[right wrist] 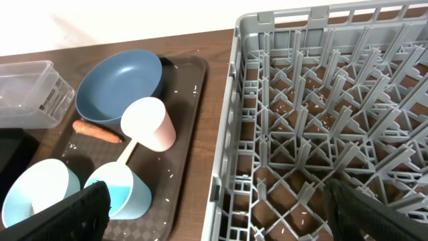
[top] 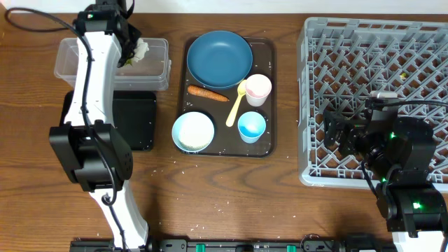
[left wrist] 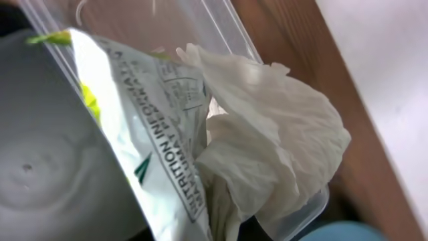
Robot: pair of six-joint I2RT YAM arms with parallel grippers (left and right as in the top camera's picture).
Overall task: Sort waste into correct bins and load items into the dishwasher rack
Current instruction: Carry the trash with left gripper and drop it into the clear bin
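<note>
The crumpled white paper and wrapper are hanging within the sides of the clear tub, so they would fall inside it if I opened now. My left gripper should open.
My left gripper is over the clear tub, shut on crumpled white paper and the yellow-green wrapper, which fill the left wrist view; its fingers are hidden there. On the brown tray are the dark blue plate, carrot, pink cup, yellow spoon, small light blue cup and light blue bowl. My right gripper is open and empty over the left edge of the grey rack.
The black tray lies below the tub, partly under my left arm. Rice grains are scattered on the table and the brown tray. The right wrist view shows the plate, pink cup and rack.
</note>
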